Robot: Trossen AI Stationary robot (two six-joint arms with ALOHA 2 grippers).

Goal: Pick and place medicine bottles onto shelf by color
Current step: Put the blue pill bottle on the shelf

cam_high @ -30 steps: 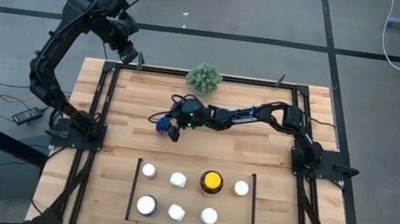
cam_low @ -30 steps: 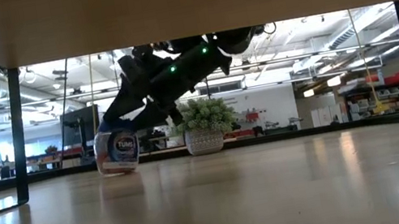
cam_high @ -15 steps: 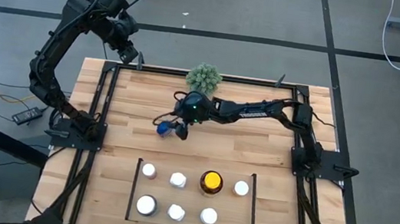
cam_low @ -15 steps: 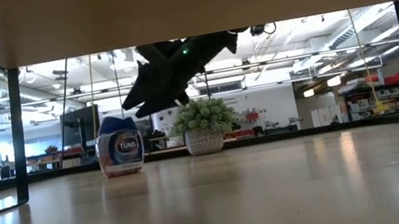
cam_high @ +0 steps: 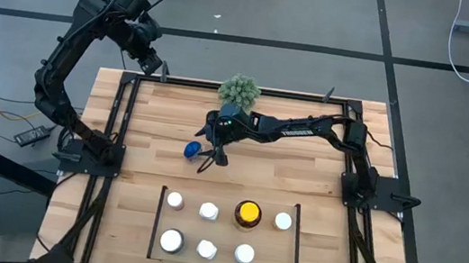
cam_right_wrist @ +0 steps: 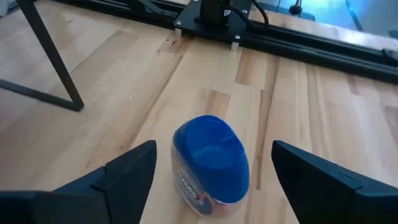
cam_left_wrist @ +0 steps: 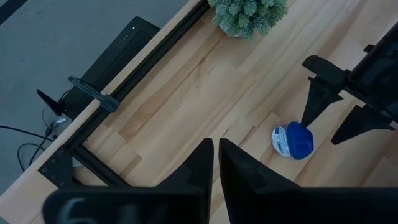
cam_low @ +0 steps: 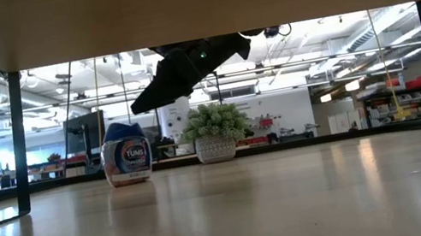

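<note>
The blue medicine bottle goes on the shelf by color. My right gripper should next pick it up by its labelled body below the cap.
A blue medicine bottle stands upright on its base on the wood tabletop, left of centre. My right gripper hovers open just above and behind it, one finger on either side and clear of it. The shelf, a bay outlined by black strips at the near edge, holds several white-capped bottles and an amber bottle with a yellow cap. My left gripper is shut and empty, raised over the table's far left corner.
A green spiky plant ball in a pot sits at the far edge, just behind my right arm. A black frame runs round the tabletop. Bare wood lies between the blue bottle and the shelf.
My right gripper has let go of the blue bottle, risen, drawn back a little toward the far right, and rolled about its own axis. The bottle, tilted in the fingers a second ago, now stands upright on the table by itself.
</note>
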